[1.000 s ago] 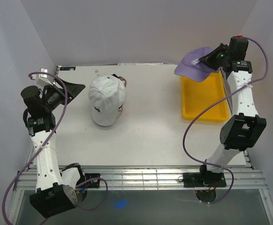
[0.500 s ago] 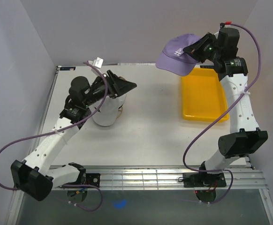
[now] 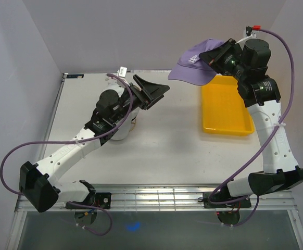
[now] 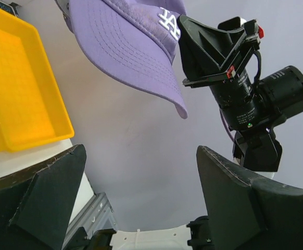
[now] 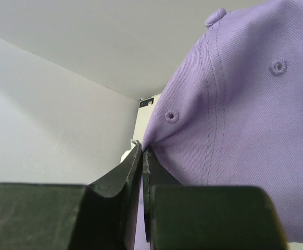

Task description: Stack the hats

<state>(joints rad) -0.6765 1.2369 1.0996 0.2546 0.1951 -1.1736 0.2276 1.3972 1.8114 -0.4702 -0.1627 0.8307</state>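
Note:
My left gripper grabs the purple hat's brim edge (image 3: 188,79) next, since my right gripper holds the hat only by its crown and the brim needs guiding to stack it over the white hat (image 3: 121,135).
My right gripper (image 3: 217,54) is shut on the crown of the purple hat (image 3: 194,66) and holds it in the air, left of and above the yellow tray. In the right wrist view the fingertips (image 5: 142,156) pinch the purple fabric (image 5: 245,120). My left gripper (image 3: 158,95) is open and empty, raised above the table and facing the purple hat (image 4: 125,41), close to it. Its two fingers (image 4: 47,198) stand wide with only wall between them. A white hat (image 3: 121,135) lies on the table, mostly hidden under my left arm. Other hats are hidden.
The yellow tray (image 3: 227,107) stands at the right of the table, also high on the left in the left wrist view (image 4: 16,94). Walls close in the table at the back and both sides. My right wrist camera body (image 4: 255,104) hangs beside the purple hat.
My left arm swung from the far left across the white hat toward the middle, and its jaws opened wider. My right arm lifted the purple hat up and left, off the tray.

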